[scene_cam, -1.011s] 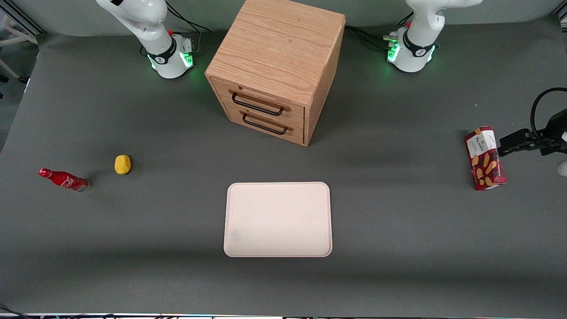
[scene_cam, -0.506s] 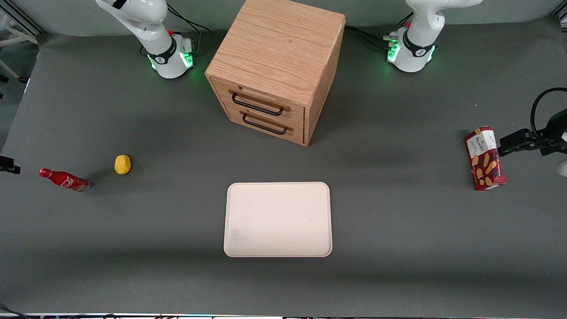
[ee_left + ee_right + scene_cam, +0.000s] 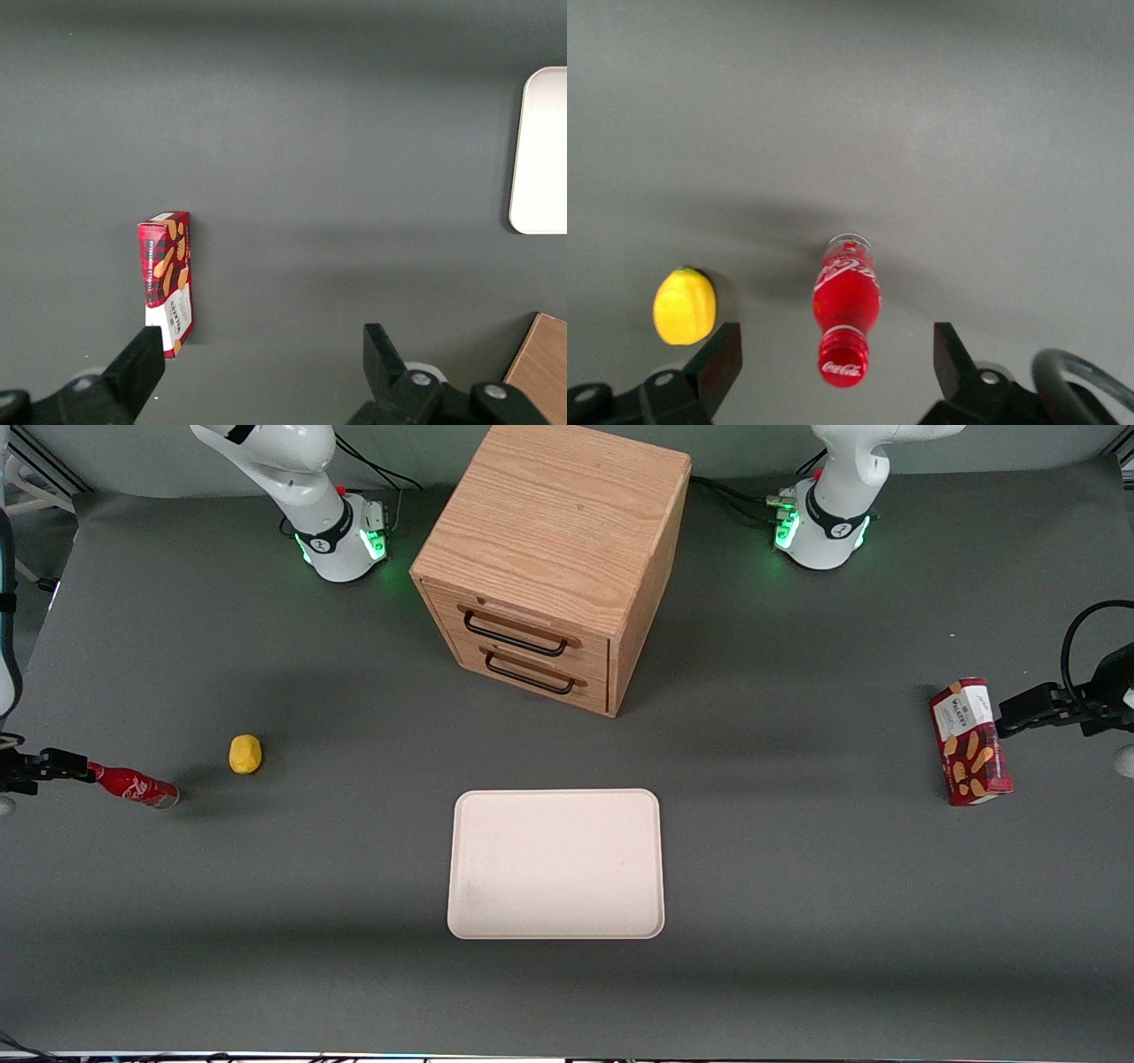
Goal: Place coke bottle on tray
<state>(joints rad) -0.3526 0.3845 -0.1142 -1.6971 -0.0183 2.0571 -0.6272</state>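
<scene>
Next, my gripper grabs the coke bottle by its cap end (image 3: 99, 771), to place it on the tray (image 3: 555, 864).
The coke bottle (image 3: 135, 786) is slim and red with white script, and it sits on the grey table toward the working arm's end. In the right wrist view the coke bottle (image 3: 847, 301) shows its red cap facing the camera, between my two spread fingers and touching neither. My gripper (image 3: 55, 766) is open at the table's edge, its fingertips just at the bottle's cap. In the right wrist view the gripper (image 3: 835, 347) holds nothing. The pale cream tray (image 3: 555, 864) lies flat at mid-table, nearer the front camera than the drawer cabinet, with nothing on it.
A yellow lemon (image 3: 245, 754) lies beside the bottle, toward the tray; the lemon (image 3: 683, 306) is close to one finger. A wooden two-drawer cabinet (image 3: 554, 558) stands at the centre. A red snack box (image 3: 970, 741) stands toward the parked arm's end.
My gripper has come into the front view from the working arm's edge and moved up to the bottle's cap. Bottle, lemon and tray have not moved.
</scene>
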